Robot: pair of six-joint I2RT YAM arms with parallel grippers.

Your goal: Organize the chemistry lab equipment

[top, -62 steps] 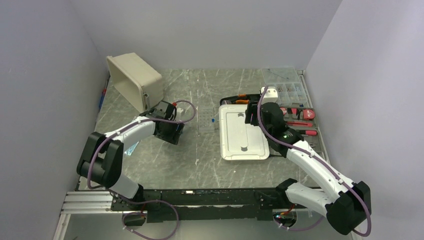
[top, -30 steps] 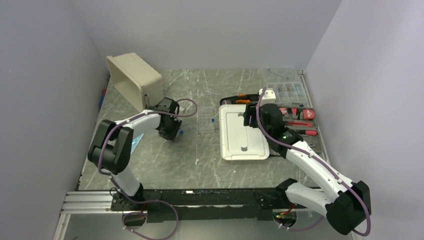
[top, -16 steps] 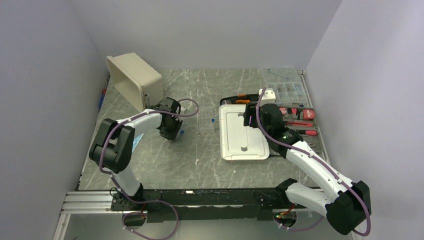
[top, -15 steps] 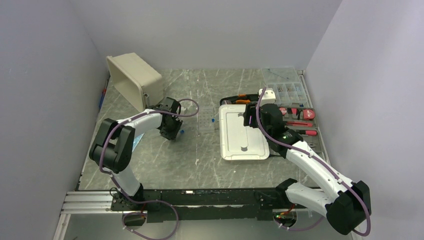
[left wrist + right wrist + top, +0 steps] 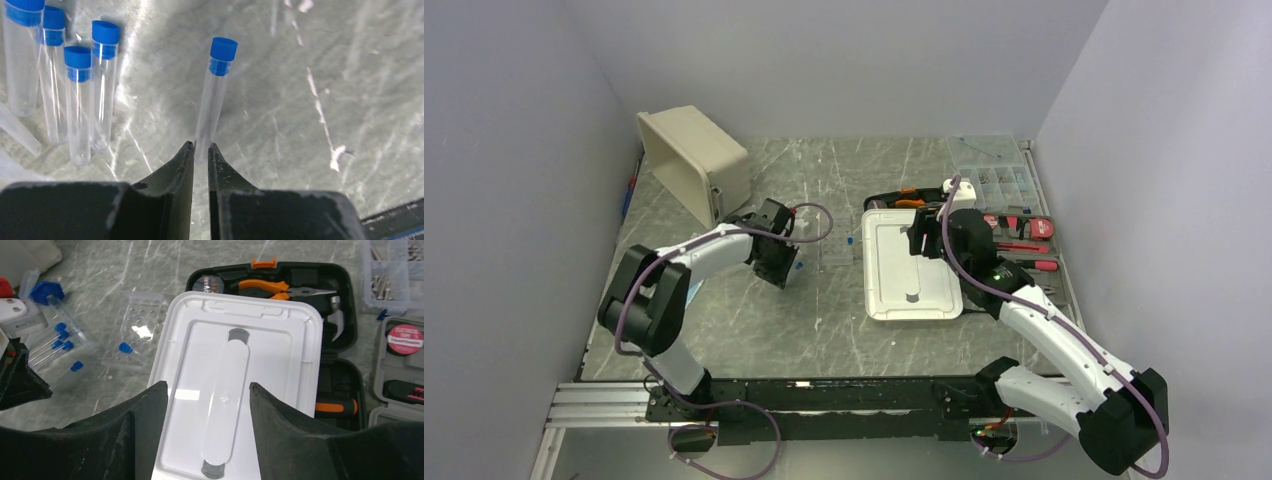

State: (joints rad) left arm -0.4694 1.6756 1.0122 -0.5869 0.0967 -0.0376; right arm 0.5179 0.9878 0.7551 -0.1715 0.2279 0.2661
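Observation:
The robot's right gripper should take hold of the test tube by its blue cap [image 5: 799, 266], so the tube's clear bottom end stays free to go into the rack.
My left gripper [image 5: 201, 146] is shut on the bottom end of a clear test tube [image 5: 214, 100] with a blue cap [image 5: 223, 50], low over the grey table. Several more blue-capped tubes [image 5: 80, 100] lie to its left. In the top view this gripper [image 5: 782, 272] is left of the flat clear perforated rack [image 5: 834, 243], which holds one blue cap [image 5: 125, 347]. A light-blue translucent piece [image 5: 692, 290] lies under the left arm. My right gripper [image 5: 205, 385] is open and empty above the white lid [image 5: 235, 370].
A beige bin [image 5: 692, 160] lies tipped on its side at the back left. A black case of orange-handled tools [image 5: 300, 290] sits behind the lid. A clear parts box [image 5: 999, 180] and a grey tray of red tools [image 5: 1024, 240] are at the right.
My left gripper has closed on one tube and shifted it slightly right toward the rack. The right arm has barely moved.

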